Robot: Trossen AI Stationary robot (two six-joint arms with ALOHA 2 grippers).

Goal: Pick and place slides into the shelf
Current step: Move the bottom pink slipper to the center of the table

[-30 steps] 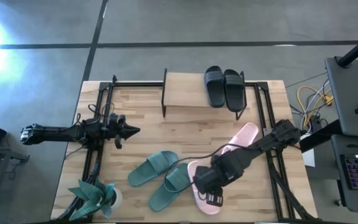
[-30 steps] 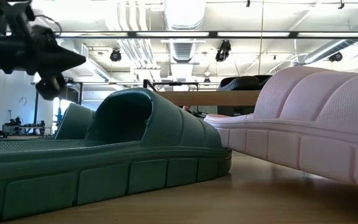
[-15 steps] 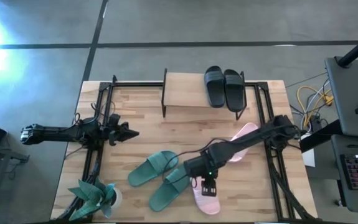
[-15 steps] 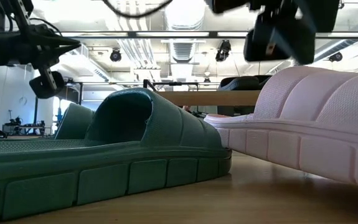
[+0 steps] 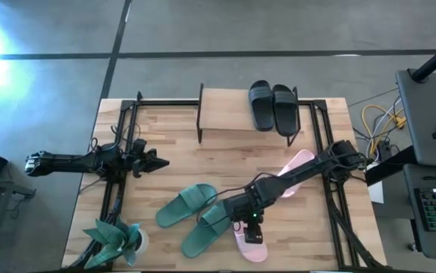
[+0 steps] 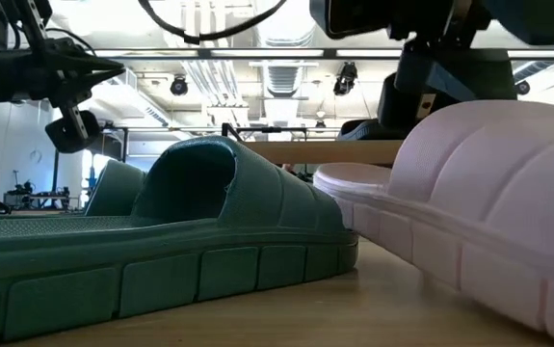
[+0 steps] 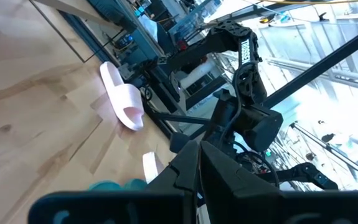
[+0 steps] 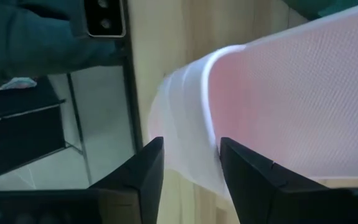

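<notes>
I should next grab the light pink slide by the edge of its strap (image 5: 250,240) with my right gripper, to bring it to the center of the table.
A light pink slide (image 5: 252,247) lies near the table's front edge, beside two dark green slides (image 5: 187,203) (image 5: 205,230). My right gripper (image 8: 191,168) reaches down onto the pink slide's strap (image 6: 488,164). A second pink slide (image 5: 298,162) lies farther right, partly under the right arm. Two black slides (image 5: 272,106) rest sole-down on the shelf's (image 5: 225,110) plank top at the far side. My left gripper (image 5: 161,161) hangs shut and level over the table's left part, touching nothing. My right gripper has the pink slide's strap edge (image 8: 208,127) between its two fingers (image 8: 149,163), one on each side of the pale rim. The fingers come slanting down from the table's far right. The slide sits tilted, with its sole (image 6: 469,270) still on the table.
A small green plant (image 5: 116,236) stands at the table's near left corner. Black metal rails (image 5: 119,174) run along both sides of the table. The shelf's left half is bare wood.
My right gripper has come down and toward the table's near left, onto the near pink slide, and its fingers now stand about the strap. The slide has tipped and shifted in the low view. My left gripper has rolled a little in place.
</notes>
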